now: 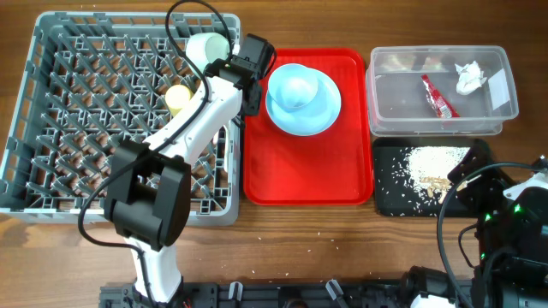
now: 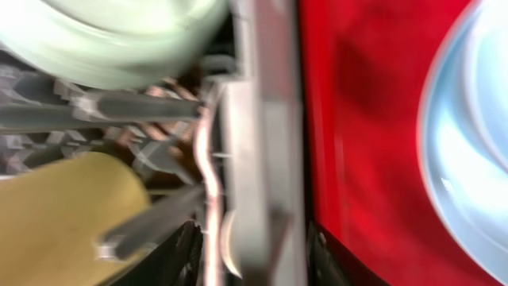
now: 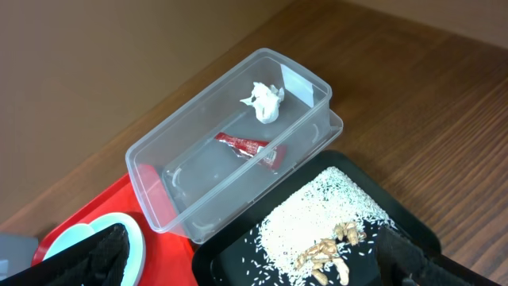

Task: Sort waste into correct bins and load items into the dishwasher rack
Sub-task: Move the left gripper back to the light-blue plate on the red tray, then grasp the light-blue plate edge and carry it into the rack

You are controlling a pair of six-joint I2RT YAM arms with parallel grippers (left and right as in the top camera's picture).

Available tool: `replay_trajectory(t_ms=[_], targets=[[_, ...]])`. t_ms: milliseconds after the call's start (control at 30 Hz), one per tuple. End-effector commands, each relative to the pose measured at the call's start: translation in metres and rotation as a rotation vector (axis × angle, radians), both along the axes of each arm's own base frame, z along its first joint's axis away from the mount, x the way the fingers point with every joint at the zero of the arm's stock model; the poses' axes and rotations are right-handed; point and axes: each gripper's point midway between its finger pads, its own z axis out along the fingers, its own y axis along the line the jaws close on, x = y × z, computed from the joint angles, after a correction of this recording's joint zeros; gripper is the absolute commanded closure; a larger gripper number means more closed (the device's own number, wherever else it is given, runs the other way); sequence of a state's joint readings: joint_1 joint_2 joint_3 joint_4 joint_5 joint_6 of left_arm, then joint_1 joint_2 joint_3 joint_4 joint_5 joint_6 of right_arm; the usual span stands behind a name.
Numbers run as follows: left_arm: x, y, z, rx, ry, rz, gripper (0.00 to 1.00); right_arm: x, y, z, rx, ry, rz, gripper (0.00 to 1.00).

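Observation:
Next, the left gripper takes hold of the light blue dish by its rim to load it tilted into the dishwasher rack (image 1: 51,128).
The grey dishwasher rack (image 1: 51,128) holds a pale green bowl (image 1: 208,44) and a yellow cup (image 1: 178,99). My left gripper (image 1: 249,85) hangs over the rack's right wall (image 2: 262,143), jaws (image 2: 258,258) open astride it. The view is blurred, and a white curved edge (image 2: 230,246) shows between the jaws. The bowl (image 2: 119,40) and cup (image 2: 55,214) lie left of it. A light blue plate and dish (image 1: 301,98) sit on the red tray. The clear tub (image 1: 505,107) holds the napkin (image 1: 469,78) and red wrapper (image 1: 438,96). My right gripper (image 3: 254,266) is open and empty above the rice crumbs (image 3: 317,218) in the black tray (image 1: 390,201). Fork and spoon are not clearly seen.
The red serving tray (image 1: 351,180) lies between the rack and the bins. A few beige nut-like bits (image 3: 325,254) lie by the rice. The left arm stretches across the rack's front right part. Bare wooden table runs along the front.

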State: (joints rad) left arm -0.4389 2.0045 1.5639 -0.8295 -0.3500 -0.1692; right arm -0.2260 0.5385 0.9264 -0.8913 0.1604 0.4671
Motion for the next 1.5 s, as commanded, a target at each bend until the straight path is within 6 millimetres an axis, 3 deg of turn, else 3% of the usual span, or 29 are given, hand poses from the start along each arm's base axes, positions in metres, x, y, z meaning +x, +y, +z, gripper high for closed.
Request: replay_trajectory(t_ms=[0,67,100,167,200,333,433,533,600,733,867,967,1000,1067,1200,1300,1333,1367,1433,1467], targets=[[0.020,0.020,0.085,0.050,-0.245,0.095,0.50,0.000,0.000,0.005,0.003,-0.017,-0.001,0.00],[0.014,0.010,0.130,-0.076,-0.331,0.109,0.45,0.000,0.000,0.005,0.003,-0.017,-0.001,0.00],[0.003,-0.011,0.148,-0.198,-0.330,0.047,0.49,0.000,0.000,0.005,0.003,-0.017,-0.001,0.00],[-0.023,-0.068,0.159,-0.432,-0.249,-0.118,0.56,0.000,0.000,0.005,0.004,-0.017,-0.002,0.00],[-0.027,-0.081,0.160,-0.469,-0.234,-0.155,0.60,0.000,0.000,0.005,0.003,-0.017,-0.001,0.00],[-0.016,-0.141,0.129,-0.508,-0.229,-0.260,0.69,0.000,0.000,0.005,0.003,-0.017,-0.001,0.00],[-0.003,-0.176,0.063,-0.484,-0.167,-0.293,0.70,0.000,0.000,0.005,0.003,-0.017,-0.001,0.00],[0.007,-0.185,0.010,-0.458,-0.119,-0.285,0.69,0.000,0.000,0.005,0.003,-0.017,-0.001,0.00],[0.011,-0.188,-0.013,-0.450,-0.102,-0.282,0.69,0.000,0.000,0.005,0.003,-0.017,-0.001,0.00],[0.015,-0.188,-0.036,-0.440,-0.089,-0.276,0.68,0.000,0.000,0.005,0.003,-0.017,-0.001,0.00],[0.016,-0.186,-0.044,-0.431,-0.079,-0.268,0.76,0.000,0.000,0.005,0.003,-0.017,-0.001,0.00],[0.012,-0.183,-0.046,-0.419,-0.057,-0.264,0.96,0.000,0.000,0.005,0.003,-0.017,-0.001,0.00],[0.010,-0.182,-0.046,-0.416,-0.052,-0.263,0.96,0.000,0.000,0.005,0.003,-0.017,-0.001,0.00],[0.008,-0.179,-0.030,-0.419,-0.057,-0.262,0.96,0.000,0.000,0.005,0.003,-0.017,-0.001,0.00],[-0.014,-0.166,0.045,-0.446,-0.090,-0.265,0.96,0.000,0.000,0.005,0.003,-0.017,-0.001,0.00],[-0.078,-0.150,0.141,-0.640,-0.019,-0.314,0.96,0.000,0.000,0.005,0.003,-0.017,-0.001,0.00],[-0.112,-0.133,0.185,-0.735,0.000,-0.344,0.96,0.000,0.000,0.005,0.003,-0.017,-0.001,0.00],[-0.134,-0.115,0.211,-0.792,0.004,-0.346,0.96,0.000,0.000,0.005,0.003,-0.017,-0.001,0.00],[-0.168,-0.086,0.241,-0.887,0.040,-0.336,0.96,0.000,0.000,0.005,0.003,-0.017,-0.001,0.00],[-0.181,-0.066,0.245,-0.903,0.067,-0.291,0.96,0.000,0.000,0.005,0.003,-0.017,-0.001,0.00]])
